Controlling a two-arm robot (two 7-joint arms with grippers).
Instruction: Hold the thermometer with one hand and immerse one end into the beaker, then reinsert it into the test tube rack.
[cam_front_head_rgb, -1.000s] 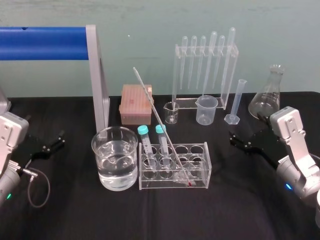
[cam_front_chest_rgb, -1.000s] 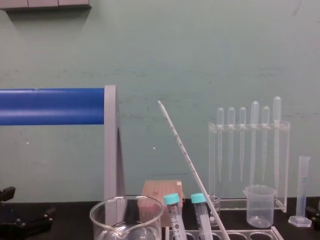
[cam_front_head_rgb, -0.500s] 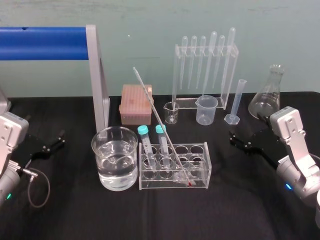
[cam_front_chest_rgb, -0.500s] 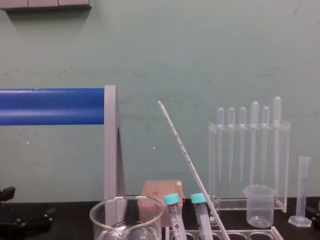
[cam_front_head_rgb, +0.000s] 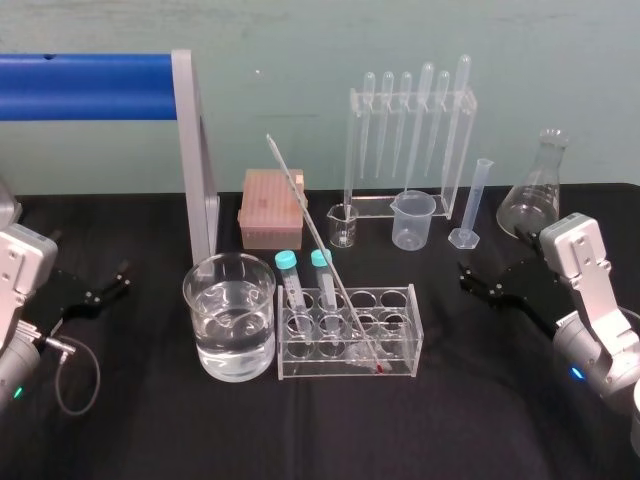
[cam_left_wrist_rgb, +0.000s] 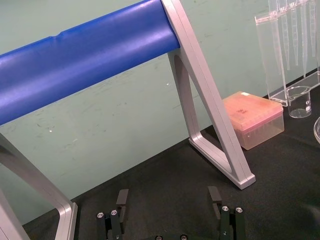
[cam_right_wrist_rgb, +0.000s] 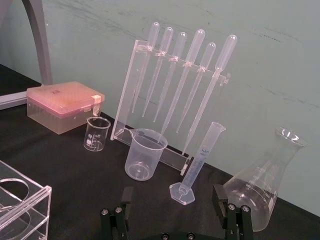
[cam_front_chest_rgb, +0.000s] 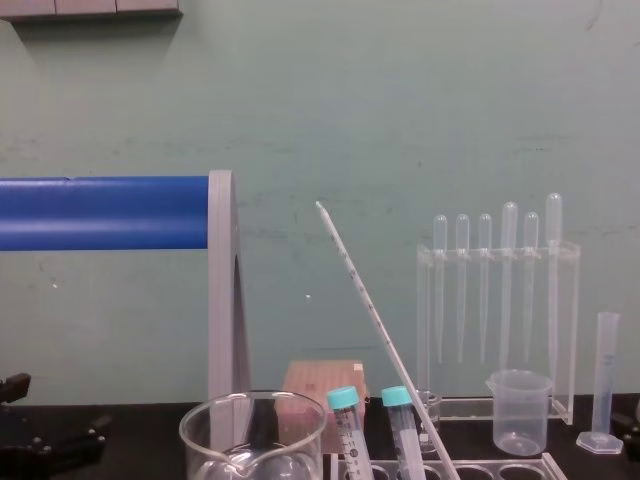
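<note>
My right gripper grabs the thermometer by its upper stem (cam_front_chest_rgb: 354, 271) next, since it rises above the teal-capped tubes that crowd the thermometer low in the rack.
The thermometer (cam_front_head_rgb: 320, 245) leans in the test tube rack (cam_front_head_rgb: 412, 330), its top tilted back and to the left and its red tip low in the rack; it also rises slanting in the chest view (cam_front_chest_rgb: 375, 320). Two teal-capped tubes (cam_front_head_rgb: 287, 262) stand in the rack's left holes. Just left of the rack, the beaker (cam_front_head_rgb: 200, 300) holds clear water. My left gripper (cam_front_head_rgb: 115, 280) (cam_left_wrist_rgb: 168, 197) rests open near the table's left edge, nothing between its fingers. Right of the rack, my right gripper (cam_front_head_rgb: 468, 280) (cam_right_wrist_rgb: 173, 195) is open and holds nothing.
A blue bar on a grey frame (cam_front_head_rgb: 195, 170) stands behind the beaker. Along the back are a pink tip box (cam_front_head_rgb: 272, 207), a small glass beaker (cam_front_head_rgb: 343, 225), a pipette stand (cam_front_head_rgb: 410, 130), a plastic beaker (cam_front_head_rgb: 413, 220), a graduated cylinder (cam_front_head_rgb: 475, 205) and a conical flask (cam_front_head_rgb: 535, 190).
</note>
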